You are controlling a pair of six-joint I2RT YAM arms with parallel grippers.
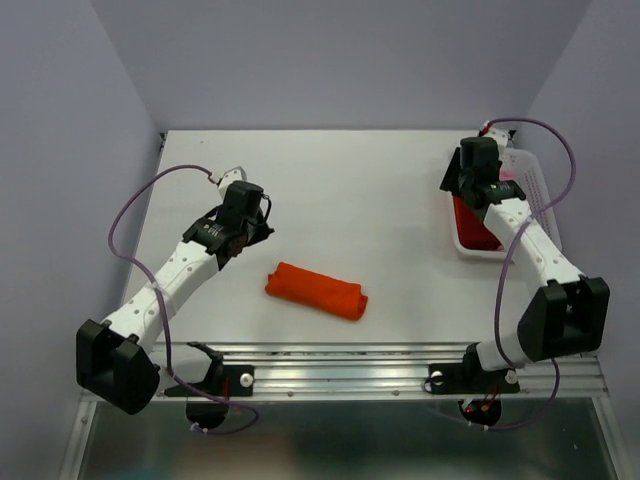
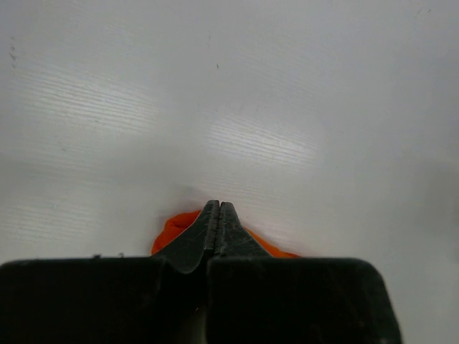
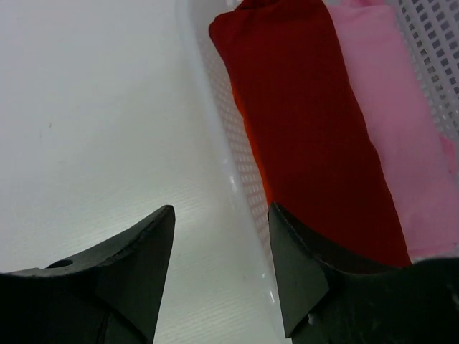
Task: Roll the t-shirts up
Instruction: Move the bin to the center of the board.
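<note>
I need to grab the white basket's rim [image 1: 451,194] [image 3: 239,202] next with my right gripper, on the side that faces the open table. Then I will pull the basket toward the rolled orange t-shirt.
A bright orange t-shirt [image 1: 315,290] lies rolled into a short log on the table, near the front middle. Its end also shows in the left wrist view [image 2: 168,231], behind my fingers. My left gripper [image 1: 262,222] [image 2: 219,208] is shut and empty, just up and left of the roll and apart from it. My right gripper [image 1: 465,190] [image 3: 221,209] is open and empty above the left wall of the white lattice basket [image 3: 215,136]. A dark red t-shirt [image 3: 308,129] and a pale pink one [image 3: 405,143] lie folded in the basket, with an orange edge [image 3: 251,143] under the red one.
The white basket [image 1: 540,195] stands at the right side of the table, under the right arm. A metal rail [image 1: 350,365] runs along the table's front edge. Purple cables loop from both arms.
</note>
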